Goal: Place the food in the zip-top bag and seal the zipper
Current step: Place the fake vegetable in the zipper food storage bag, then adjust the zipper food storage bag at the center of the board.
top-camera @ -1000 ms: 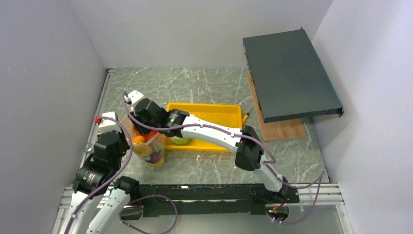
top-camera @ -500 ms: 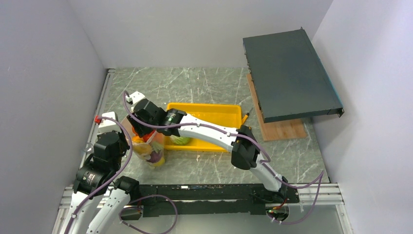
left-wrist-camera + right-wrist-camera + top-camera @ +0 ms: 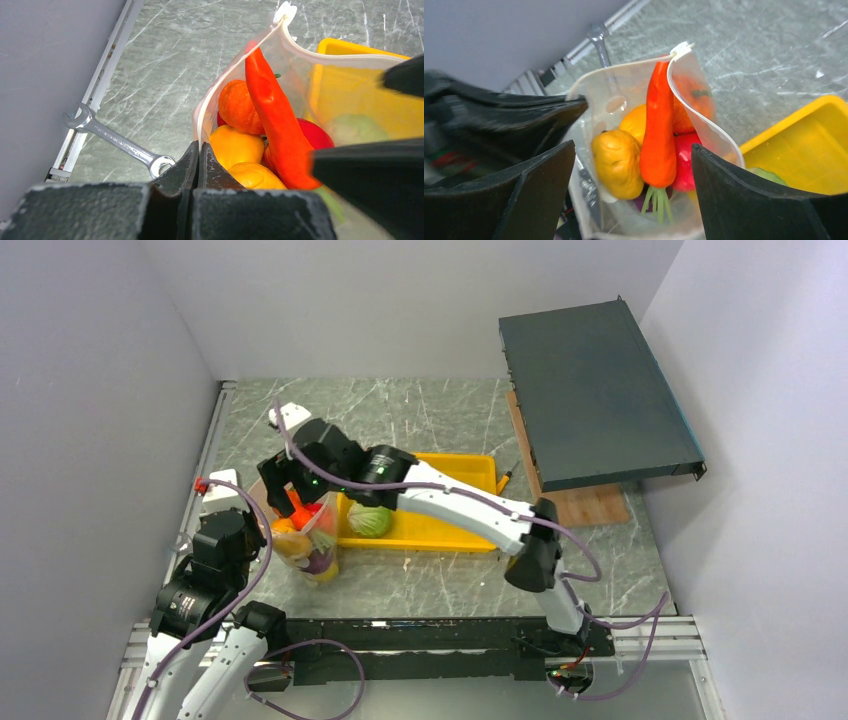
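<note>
The robot's right gripper should next grab the zip-top bag by the bag's open rim, away from the zipper's white end. Then the left gripper can grip the bag again to seal it.
The zip-top bag stands upright and open at the front left, next to the yellow tray. My left gripper is shut on its near rim. Inside the bag a carrot stands tip up, among an orange pumpkin, a yellow pepper, a yellow piece, a red tomato and a purple onion. The whitish zipper curves round the mouth, unsealed. My right gripper hovers open just above the mouth, holding nothing. A green cabbage lies in the tray.
The yellow tray sits right of the bag. A steel wrench lies by the left rail. A dark flat case rests tilted on a wooden board at the back right. Grey walls close both sides.
My right gripper has opened, let go of the carrot in the bag, and lifted up and back from the mouth. The left gripper has stayed still on the rim.
</note>
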Robot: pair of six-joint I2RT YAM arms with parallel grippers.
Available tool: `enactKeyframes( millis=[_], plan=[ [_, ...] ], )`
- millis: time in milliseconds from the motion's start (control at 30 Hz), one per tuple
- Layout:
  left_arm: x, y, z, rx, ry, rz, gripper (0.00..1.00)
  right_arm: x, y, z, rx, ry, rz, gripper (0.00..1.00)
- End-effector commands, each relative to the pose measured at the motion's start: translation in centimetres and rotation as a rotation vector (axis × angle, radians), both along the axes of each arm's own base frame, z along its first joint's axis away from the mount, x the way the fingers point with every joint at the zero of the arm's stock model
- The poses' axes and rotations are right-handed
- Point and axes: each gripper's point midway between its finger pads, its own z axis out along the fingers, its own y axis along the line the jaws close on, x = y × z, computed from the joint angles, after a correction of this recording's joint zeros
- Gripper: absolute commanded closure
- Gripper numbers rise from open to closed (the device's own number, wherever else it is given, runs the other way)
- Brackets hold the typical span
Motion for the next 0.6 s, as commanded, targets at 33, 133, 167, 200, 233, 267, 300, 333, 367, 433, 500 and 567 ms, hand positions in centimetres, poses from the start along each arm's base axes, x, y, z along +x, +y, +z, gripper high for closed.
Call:
enactKeyframes(
  millis=[33,133,167,200,233,267,300,333,367,433,500,567],
  plan=[
    [0.4,-0.2,0.9,-0.008,-0.043,-0.008,1.00,0.2,-3.7,6.9,0.125,-0.009,-0.038,0.11],
    [0.4,-0.2,1.1,-0.009,-0.051,-0.010,1.00,1.2,-4.8,6.2,0.135,0.023,-0.048,0.11],
    [0.4,-0.2,1.1,-0.010,-0.051,-0.011,1.00,1.7,-5.1,5.7,0.130,0.045,-0.046,0.11],
    [0.4,-0.2,1.0,-0.011,-0.050,-0.011,1.00,1.8,-5.1,5.4,0.125,0.064,-0.039,0.14],
    [0.3,-0.2,1.0,-0.011,-0.047,-0.009,1.00,2.0,-5.1,4.8,0.114,0.077,-0.034,0.16],
    [0.3,-0.2,1.0,-0.011,-0.044,-0.007,1.00,2.0,-5.2,4.4,0.106,0.082,-0.030,0.17],
    [0.3,-0.2,1.0,-0.012,-0.045,-0.007,1.00,2.1,-5.1,4.0,0.098,0.082,-0.025,0.19],
    [0.3,-0.2,1.0,-0.012,-0.048,-0.009,1.00,2.0,-5.0,3.7,0.097,0.081,-0.016,0.19],
    [0.3,-0.2,1.1,-0.013,-0.053,-0.011,1.00,1.9,-4.9,3.3,0.100,0.086,-0.007,0.20],
    [0.3,-0.3,1.1,-0.014,-0.054,-0.017,1.00,1.8,-4.7,2.3,0.098,0.096,-0.010,0.22],
    [0.3,-0.3,1.1,-0.014,-0.050,-0.016,1.00,2.2,-4.9,1.2,0.078,0.104,-0.037,0.28],
    [0.3,-0.3,1.1,-0.014,-0.050,-0.017,1.00,2.6,-5.1,0.2,0.052,0.104,-0.061,0.36]
  ],
)
